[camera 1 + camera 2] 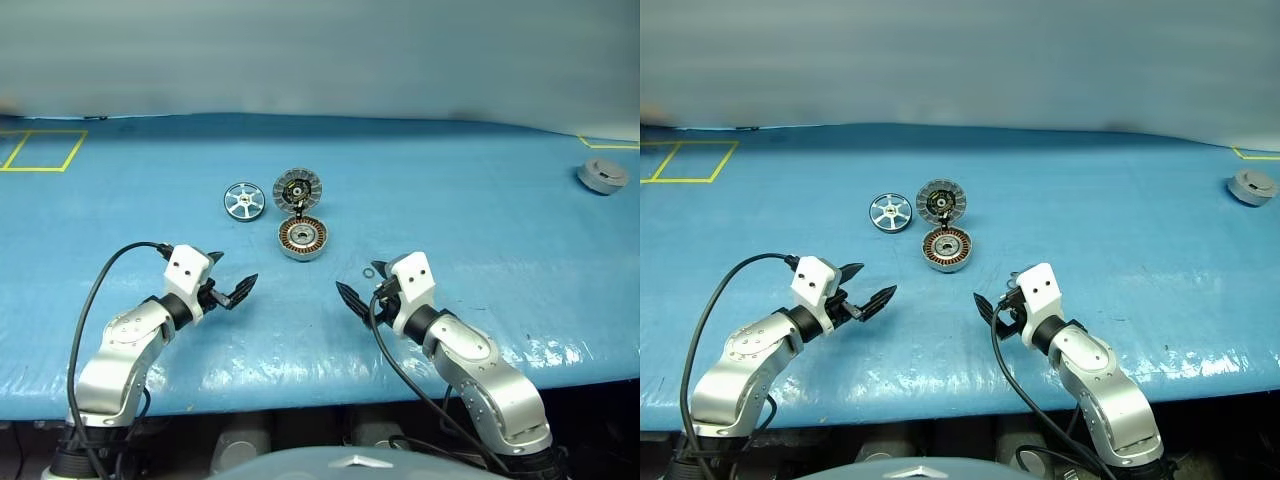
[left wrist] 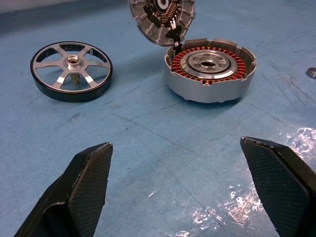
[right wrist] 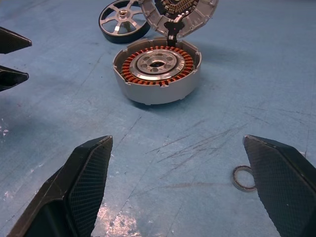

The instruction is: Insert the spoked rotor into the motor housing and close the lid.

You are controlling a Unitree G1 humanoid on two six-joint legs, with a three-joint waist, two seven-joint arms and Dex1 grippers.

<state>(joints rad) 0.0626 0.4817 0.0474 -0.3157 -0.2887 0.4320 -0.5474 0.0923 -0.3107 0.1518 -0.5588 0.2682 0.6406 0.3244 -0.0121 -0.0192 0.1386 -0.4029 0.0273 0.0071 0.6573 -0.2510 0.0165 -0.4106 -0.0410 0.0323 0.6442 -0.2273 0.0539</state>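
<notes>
I will next grip the motor housing with my right gripper by its cup's rim (image 1: 322,245), and this keeps the motor housing steady for the spoked rotor (image 1: 243,199).
The spoked rotor (image 1: 243,199) lies flat on the blue table, just left of the motor housing (image 1: 301,238). The housing's copper windings (image 2: 211,69) are exposed and its cup also holds a silver metal hub in the middle. The lid (image 1: 294,188) stands tilted up on its hinge behind the housing, finned face showing. My left gripper (image 1: 235,272) hovers open, nearer than the rotor and left of the housing. My right gripper (image 1: 360,293) hovers open on the near right of the housing. Both are empty and touch nothing.
A small metal ring (image 3: 243,177) lies on the table near my right gripper. A separate grey puck (image 1: 603,176) sits at the far right. Yellow tape (image 1: 45,150) marks a square at the far left. The table's front edge runs beneath my arms, near their bases.
</notes>
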